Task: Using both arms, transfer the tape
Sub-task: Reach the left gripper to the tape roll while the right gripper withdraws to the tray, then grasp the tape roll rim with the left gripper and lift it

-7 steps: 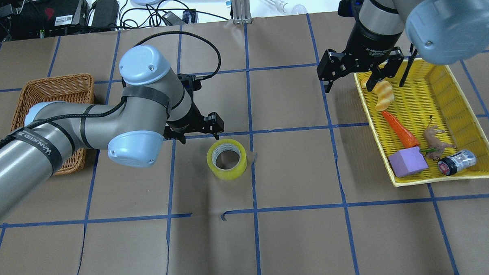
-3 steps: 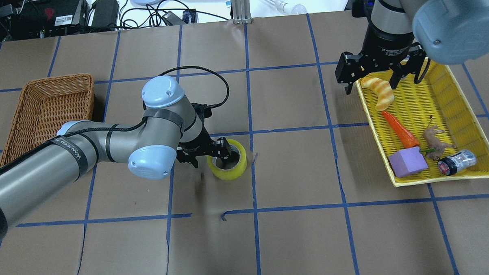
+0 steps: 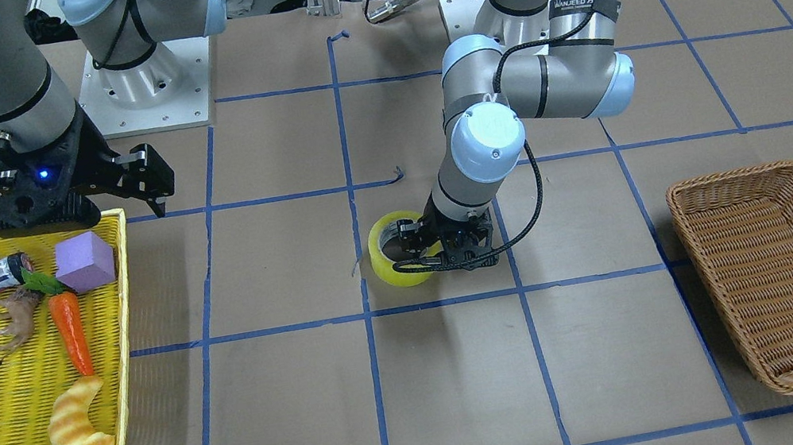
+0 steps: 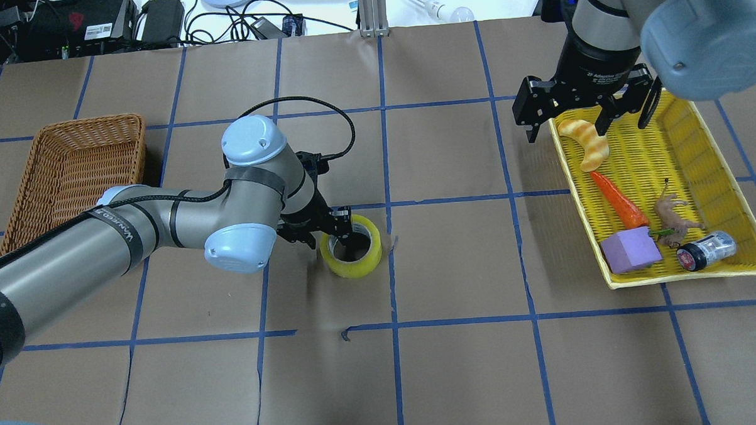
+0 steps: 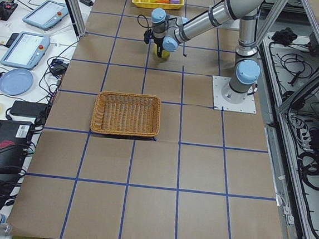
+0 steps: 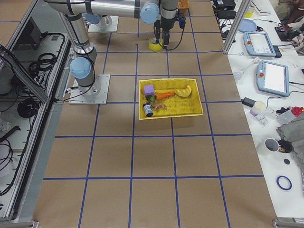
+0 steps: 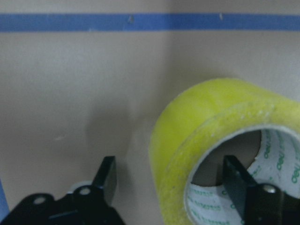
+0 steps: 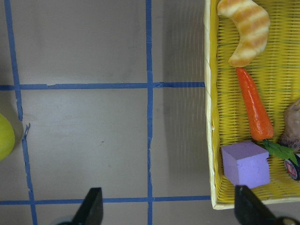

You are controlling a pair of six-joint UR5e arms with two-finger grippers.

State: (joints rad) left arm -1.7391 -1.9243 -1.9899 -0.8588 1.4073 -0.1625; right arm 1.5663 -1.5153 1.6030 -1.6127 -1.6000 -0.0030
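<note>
The yellow roll goes into the wicker basket next; my left gripper will pick it up by its side (image 7: 178,154).
The tape (image 4: 353,265), a yellow roll with a whitish core, lies flat on the brown table near the middle; it also shows in the front view (image 3: 391,274) and in the left wrist view (image 7: 206,122). My left gripper (image 4: 327,229) is open and low at the roll's left side. One finger (image 7: 236,185) is inside the core hole and the other finger (image 7: 106,176) is outside the wall, which sits in the wide gap between them. My right gripper (image 4: 563,127) is open and empty, hovering over the far left corner of the yellow tray (image 4: 688,276).
The yellow tray holds a croissant toy (image 4: 586,142), a carrot (image 4: 620,203), a purple block (image 4: 631,251), a toy animal and a small can. A wicker basket (image 4: 75,179) stands at the table's left, behind my left arm. Blue tape lines grid the table.
My left arm has swung toward the tape and lowered, so its fingers now straddle the roll's wall. My right gripper has shifted right, toward the tray.
</note>
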